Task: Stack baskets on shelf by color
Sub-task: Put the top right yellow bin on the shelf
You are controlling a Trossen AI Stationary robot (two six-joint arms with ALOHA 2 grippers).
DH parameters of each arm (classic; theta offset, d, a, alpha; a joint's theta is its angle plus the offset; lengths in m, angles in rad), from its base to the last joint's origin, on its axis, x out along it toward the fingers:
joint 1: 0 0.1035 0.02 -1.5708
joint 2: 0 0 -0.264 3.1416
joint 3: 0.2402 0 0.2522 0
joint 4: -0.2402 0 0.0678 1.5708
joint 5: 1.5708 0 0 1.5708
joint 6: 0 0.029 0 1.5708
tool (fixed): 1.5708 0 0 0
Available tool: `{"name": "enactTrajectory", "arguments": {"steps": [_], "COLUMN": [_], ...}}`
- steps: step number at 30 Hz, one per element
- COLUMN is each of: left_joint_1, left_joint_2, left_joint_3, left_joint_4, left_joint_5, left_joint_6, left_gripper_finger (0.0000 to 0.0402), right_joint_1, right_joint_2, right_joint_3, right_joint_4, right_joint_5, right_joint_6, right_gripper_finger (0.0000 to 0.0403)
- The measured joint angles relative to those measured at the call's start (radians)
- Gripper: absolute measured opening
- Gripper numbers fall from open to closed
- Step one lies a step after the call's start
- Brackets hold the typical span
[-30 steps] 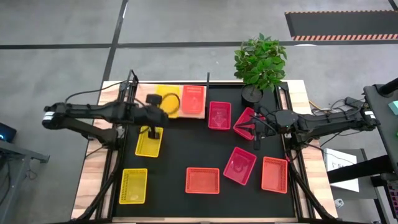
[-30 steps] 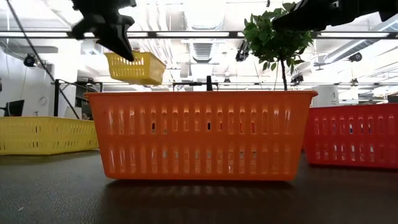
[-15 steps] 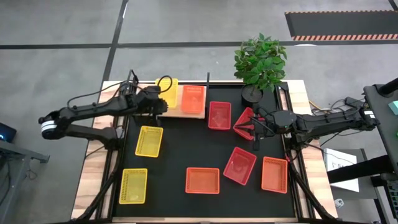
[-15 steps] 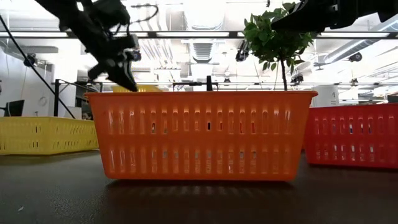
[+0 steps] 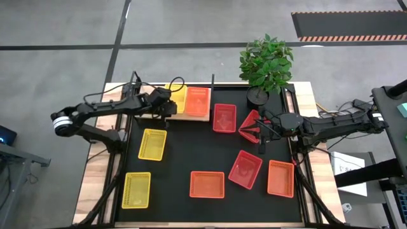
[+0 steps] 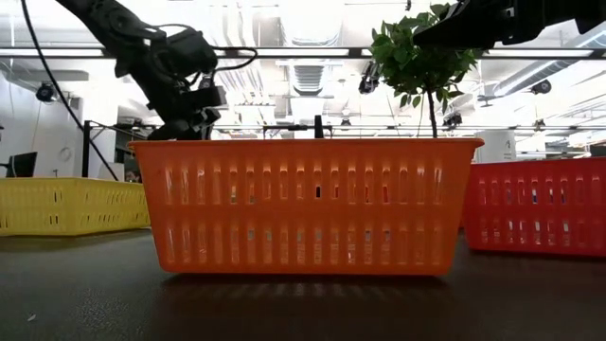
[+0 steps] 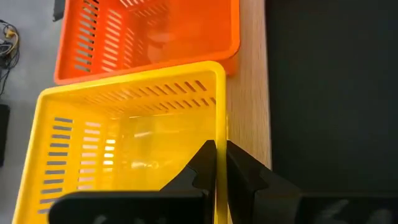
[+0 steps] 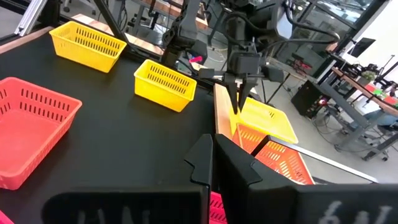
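Observation:
My left gripper should open now, as the yellow basket (image 5: 179,95) lines up rim to rim with the orange basket on the light-wood shelf (image 5: 188,117) and would rest there.
A yellow basket (image 5: 178,97) is over the left part of the light-wood shelf (image 5: 188,117), right beside an orange basket (image 5: 198,102) that stands on the shelf. My left gripper (image 5: 166,108) is shut on the yellow basket. I cannot tell whether the basket's bottom touches the board. In the low view the front orange basket (image 6: 308,204) hides it. My right gripper (image 5: 257,131) is shut at a tilted red basket (image 5: 249,122) near the mat's far right. My left gripper pinches the yellow basket's near short wall (image 7: 220,121), one finger inside the basket and one outside. The fingers slant down from the table's left and lie along that wall. The basket sits level over the shelf's wood (image 7: 249,93). My right gripper is shut on the red basket's edge, which shows as a pink sliver (image 8: 216,206) under the fingers. The fingers come level from the table's right. They hide the place of contact. The basket is tilted.
On the black mat lie two yellow baskets (image 5: 152,144) (image 5: 137,189), two orange ones (image 5: 206,184) (image 5: 280,178) and two red ones (image 5: 224,117) (image 5: 245,168). A potted plant (image 5: 266,63) stands at the far right.
My left gripper has come down with the yellow basket and gone toward the orange basket on the shelf, its wrist turning. The basket, which hung high a second ago, now sits low beside the orange one, out of the low view.

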Motion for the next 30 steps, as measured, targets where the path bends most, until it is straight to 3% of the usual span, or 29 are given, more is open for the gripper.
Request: {"name": "enactTrajectory", "arguments": {"steps": [13,30], "left_joint_1": [0.000,0.000], "left_joint_2": [0.018,0.016], "left_joint_3": [0.000,0.000], "left_joint_4": [0.014,0.008], "left_joint_5": [-0.001,-0.012], "left_joint_6": [-0.005,-0.036], "left_gripper_finger": [0.0003,0.0058], "right_joint_1": [0.000,0.000], "right_joint_2": [0.000,0.000], "right_joint_3": [0.000,0.000], "right_joint_4": [0.001,0.000], "right_joint_5": [0.000,0.000], "right_joint_6": [-0.006,-0.006], "right_gripper_finger": [0.0009,0.0009]}}
